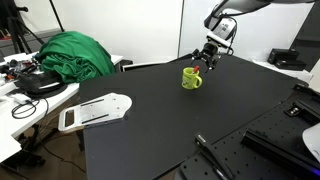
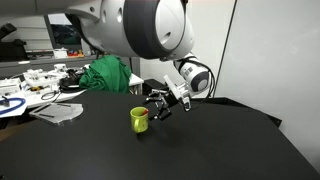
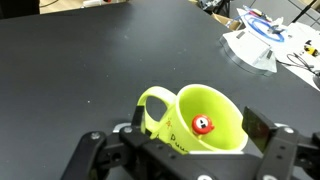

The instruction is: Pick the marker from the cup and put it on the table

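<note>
The marker's red end stands above the cup's rim, lined up between my open fingers and already within their reach, so closing now would grip the marker.
The lime yellow-green cup [image 1: 191, 77] stands upright on the black table [image 1: 150, 130], toward its far side; it shows in both exterior views [image 2: 139, 119]. In the wrist view the cup [image 3: 225, 103] fills the lower middle, handle to the left. The marker's red end [image 3: 203, 125] sticks up above the cup's rim, seen end-on; its shaft is hidden. My gripper [image 1: 205, 62] hovers just above and beside the cup's rim [image 2: 160, 108]. Its fingers are open, both off to one side of the cup [image 3: 198, 136], holding nothing.
A flat silver plate [image 1: 95, 110] lies at the table's edge, also in the wrist view [image 3: 255, 45]. A green cloth [image 1: 75, 55] and a cluttered white desk [image 1: 20, 90] stand beyond it. A long black rod [image 1: 215, 158] and black equipment [image 1: 290, 130] lie at the near corner.
</note>
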{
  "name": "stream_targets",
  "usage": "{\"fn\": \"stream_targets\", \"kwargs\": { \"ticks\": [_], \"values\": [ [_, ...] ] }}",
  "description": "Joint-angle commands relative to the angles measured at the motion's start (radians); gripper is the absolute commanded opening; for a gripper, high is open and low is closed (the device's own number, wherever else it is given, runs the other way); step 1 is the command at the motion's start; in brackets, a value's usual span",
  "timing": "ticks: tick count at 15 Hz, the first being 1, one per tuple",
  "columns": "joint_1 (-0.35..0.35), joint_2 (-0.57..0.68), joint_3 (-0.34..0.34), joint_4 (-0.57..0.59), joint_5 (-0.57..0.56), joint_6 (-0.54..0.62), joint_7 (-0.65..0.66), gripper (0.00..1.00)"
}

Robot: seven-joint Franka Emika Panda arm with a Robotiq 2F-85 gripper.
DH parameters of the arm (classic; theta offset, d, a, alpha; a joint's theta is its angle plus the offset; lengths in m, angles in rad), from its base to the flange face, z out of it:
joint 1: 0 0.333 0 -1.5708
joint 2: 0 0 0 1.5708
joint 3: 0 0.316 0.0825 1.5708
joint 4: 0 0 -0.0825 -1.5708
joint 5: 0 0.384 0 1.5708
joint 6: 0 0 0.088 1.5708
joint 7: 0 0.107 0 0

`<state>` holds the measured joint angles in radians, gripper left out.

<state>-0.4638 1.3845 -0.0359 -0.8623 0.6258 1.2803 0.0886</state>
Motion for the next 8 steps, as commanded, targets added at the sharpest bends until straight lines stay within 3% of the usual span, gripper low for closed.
{"fn": "stream_targets", "kwargs": {
  "ticks": [1, 8],
  "values": [
    [0.003, 0.031, -0.006, 0.056, -0.006, -0.002, 0.030, 0.69],
    [0.007, 0.022, -0.002, 0.058, -0.003, -0.005, 0.031, 0.19]
  ]
}}
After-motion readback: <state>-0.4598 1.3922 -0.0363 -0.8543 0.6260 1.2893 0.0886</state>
